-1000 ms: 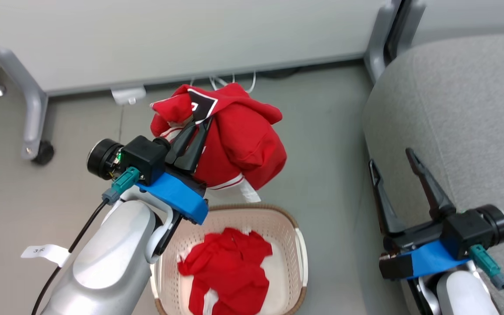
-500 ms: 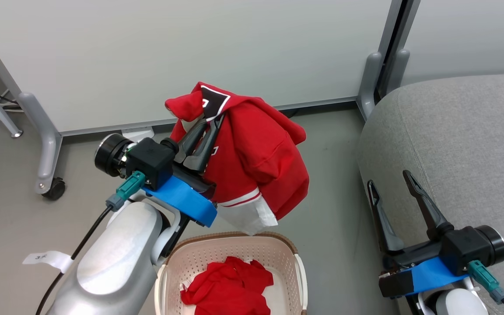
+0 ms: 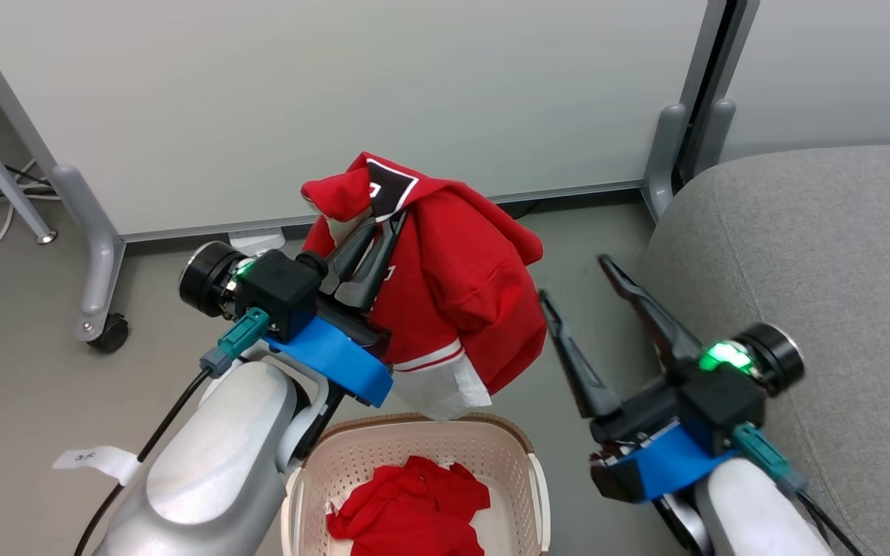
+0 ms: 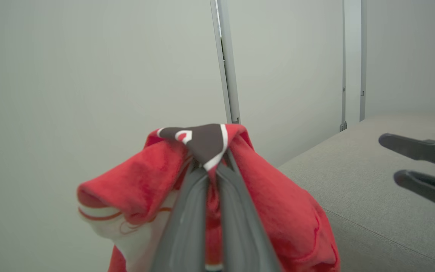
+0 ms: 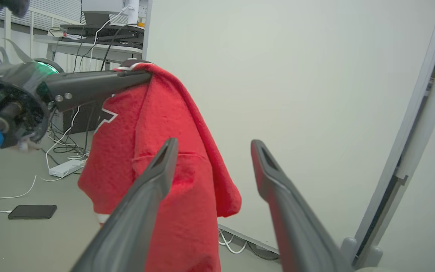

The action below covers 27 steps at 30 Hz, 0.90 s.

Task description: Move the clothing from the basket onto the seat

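The red garment sticks out at its free side fold (image 3: 527, 269) while the body of the cloth (image 3: 446, 296) hangs loose, so my right gripper needs to reach the garment and pinch that fold.
A red garment (image 3: 460, 293) with white and black trim hangs from my left gripper (image 3: 383, 228), which is shut on its collar, above and behind the basket. In the left wrist view the fingers pinch the clothing (image 4: 278, 211) at the dark collar. A second red piece (image 3: 410, 506) lies inside the cream basket (image 3: 522, 455) at the bottom edge. My right gripper (image 3: 572, 276) stands open just right of the hanging garment, between it and the grey seat (image 3: 823, 255). In the right wrist view its open fingers (image 5: 214, 142) frame the garment (image 5: 164, 124).
Pale partition panels on grey feet stand behind, one with a caster (image 3: 109, 336). A black phone (image 5: 32, 211), a white power strip (image 5: 66, 168) and cables lie on the floor at the left. Bare floor separates the basket from the seat.
The camera has tilted up. My right gripper has swung left and up from the seat's edge to just beside the hanging garment. The left gripper has lifted the garment slightly higher above the basket.
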{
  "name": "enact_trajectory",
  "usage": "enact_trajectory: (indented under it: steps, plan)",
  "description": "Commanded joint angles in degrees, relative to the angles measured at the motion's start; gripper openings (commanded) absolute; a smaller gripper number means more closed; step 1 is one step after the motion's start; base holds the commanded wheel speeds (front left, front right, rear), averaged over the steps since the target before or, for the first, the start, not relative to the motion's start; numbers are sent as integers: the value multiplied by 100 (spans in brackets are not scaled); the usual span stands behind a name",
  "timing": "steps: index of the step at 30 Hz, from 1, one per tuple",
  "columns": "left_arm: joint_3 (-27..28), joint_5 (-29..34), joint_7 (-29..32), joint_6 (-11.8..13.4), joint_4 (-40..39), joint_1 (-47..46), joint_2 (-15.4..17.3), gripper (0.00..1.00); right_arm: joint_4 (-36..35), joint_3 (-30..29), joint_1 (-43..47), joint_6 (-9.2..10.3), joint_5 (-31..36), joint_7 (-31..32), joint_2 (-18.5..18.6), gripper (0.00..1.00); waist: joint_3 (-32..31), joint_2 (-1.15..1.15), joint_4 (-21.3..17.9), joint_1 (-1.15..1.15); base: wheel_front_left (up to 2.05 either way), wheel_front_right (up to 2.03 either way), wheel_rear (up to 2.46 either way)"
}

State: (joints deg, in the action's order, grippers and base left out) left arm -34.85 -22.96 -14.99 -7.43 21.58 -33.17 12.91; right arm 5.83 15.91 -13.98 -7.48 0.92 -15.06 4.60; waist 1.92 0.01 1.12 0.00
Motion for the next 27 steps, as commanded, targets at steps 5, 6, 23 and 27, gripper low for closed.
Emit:
enact_trajectory:
  steps: [5, 6, 23, 27]
  plan:
    - [-70, 63, -29, -7, -35, -140, -71, 0, 494, 625, -793, -2, 180, -12, 119, 100, 76, -1, 91, 0, 0, 0, 0]
    - [-90, 68, -29, -7, -44, -167, -90, 0, 615, 705, -924, -2, 241, -12, 124, 100, 97, -1, 115, 0, 0, 0, 0]
    - [-599, 77, -30, -7, -263, -508, -368, 0, 3089, 876, -2423, -2, 1042, -12, -154, 50, 357, -1, 388, 0, 0, 0, 0]
    - [-660, 43, -30, -7, -288, -531, -367, 0, 3102, 936, -2510, -3, 762, -12, -180, 0, 362, -1, 425, 0, 0, 0, 0]
